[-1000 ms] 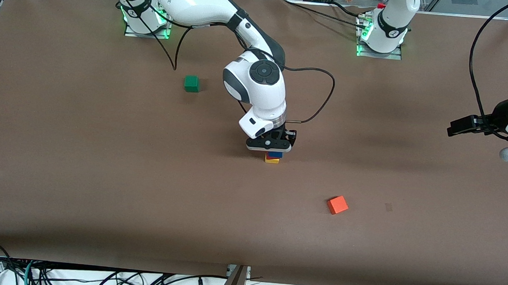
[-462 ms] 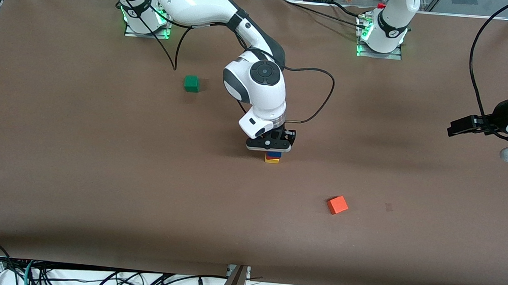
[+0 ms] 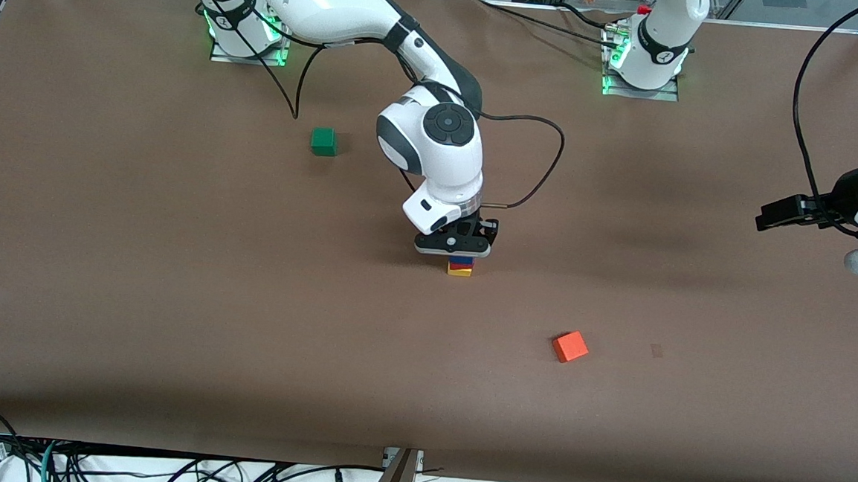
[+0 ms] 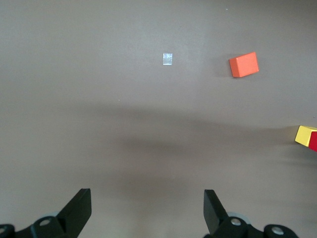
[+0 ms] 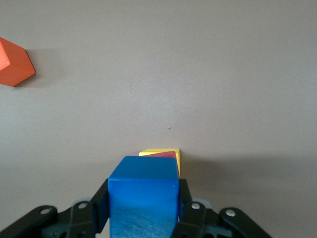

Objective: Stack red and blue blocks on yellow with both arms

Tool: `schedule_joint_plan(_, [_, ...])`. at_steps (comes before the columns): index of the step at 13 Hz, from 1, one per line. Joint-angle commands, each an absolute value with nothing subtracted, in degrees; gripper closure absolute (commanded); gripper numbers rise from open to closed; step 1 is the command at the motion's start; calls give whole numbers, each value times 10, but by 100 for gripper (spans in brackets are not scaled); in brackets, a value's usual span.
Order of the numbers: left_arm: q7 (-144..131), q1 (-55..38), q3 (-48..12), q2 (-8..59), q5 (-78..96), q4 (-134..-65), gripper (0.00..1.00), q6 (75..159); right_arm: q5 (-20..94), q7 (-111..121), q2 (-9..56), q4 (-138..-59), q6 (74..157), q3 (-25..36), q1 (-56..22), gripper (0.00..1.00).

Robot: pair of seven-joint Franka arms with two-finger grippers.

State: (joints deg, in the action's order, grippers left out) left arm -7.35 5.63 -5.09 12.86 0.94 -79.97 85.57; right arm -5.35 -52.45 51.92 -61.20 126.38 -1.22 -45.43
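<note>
I should release the blue cube from my right gripper, because the blue cube [image 3: 462,259] sits squarely on the red cube [image 3: 460,266].
The yellow cube [image 3: 459,272] stands mid-table with the red cube [image 3: 460,266] on it. The blue cube [image 3: 462,259] is directly on top of the red one, held between the fingers of my right gripper [image 3: 462,253], which is shut on it. In the right wrist view the blue cube [image 5: 143,198] fills the space between the fingers, and the edges of the red cube [image 5: 166,155] and the yellow cube [image 5: 157,151] show under it. My left gripper [image 3: 767,215] waits open and empty above the left arm's end of the table; it also shows in the left wrist view [image 4: 147,210].
A lighter orange-red cube [image 3: 570,346] lies nearer the front camera than the stack, toward the left arm's end. A green cube [image 3: 323,141] sits farther back, toward the right arm's end. A small tape patch [image 3: 657,350] lies beside the orange-red cube. A black cable trails from the right wrist.
The right gripper has shifted very slightly left at the stack, still shut on the blue cube. The left arm has not moved.
</note>
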Motion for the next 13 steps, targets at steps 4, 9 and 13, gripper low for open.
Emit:
schedule_joint_plan(4, [-58,58,-53,121,3,-809,0,863,-62,-520,526,-589,1252,-6,-459,1])
schedule_joint_plan(9, [-58,59,-53,121,3,-809,0,863,-54,-518,492,-587,1199,-9,-434,0])
schedule_joint_plan(13, [-58,59,-53,122,3,-809,0,863,15,-470,397,-587,1091,-14,-360,0])
